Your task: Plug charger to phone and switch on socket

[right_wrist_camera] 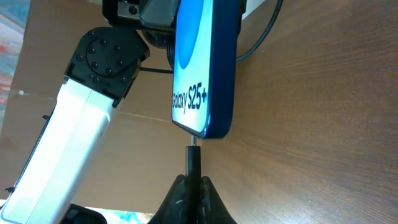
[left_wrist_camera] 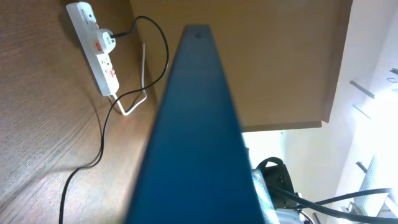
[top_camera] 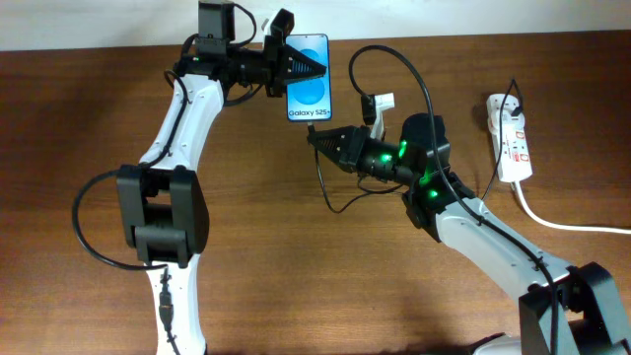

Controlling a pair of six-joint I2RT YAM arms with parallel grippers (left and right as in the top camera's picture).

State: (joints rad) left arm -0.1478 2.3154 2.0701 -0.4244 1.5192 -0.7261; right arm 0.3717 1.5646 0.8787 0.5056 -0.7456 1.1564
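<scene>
My right gripper should keep holding the plug, lower it about 9 cm and move it about 3 cm to the right first, then let go. The charger plug [right_wrist_camera: 193, 158] is at the phone's bottom edge above the wooden table, so it would fall if I opened now.
The phone [top_camera: 309, 84], blue screen with "Galaxy S25+" text, is held off the table by my left gripper [top_camera: 308, 67], which is shut on its upper half. In the left wrist view the phone's dark blue edge [left_wrist_camera: 199, 124] fills the middle. My right gripper [top_camera: 317, 138] is shut on the charger plug [right_wrist_camera: 193, 158], tip pointing at the phone's bottom edge [right_wrist_camera: 205, 127] and just touching or entering it. The thin black charger cable [top_camera: 409, 74] loops back under my right arm. The socket [top_camera: 511, 135], a white power strip with red switches, lies at the right, also in the left wrist view [left_wrist_camera: 96, 50].
The thick white cord [top_camera: 562, 222] runs from the socket toward the right edge. The thin black charger cable [top_camera: 330, 197] trails on the wooden table below my right gripper. A white plug adapter [top_camera: 380, 104] shows behind the right arm.
</scene>
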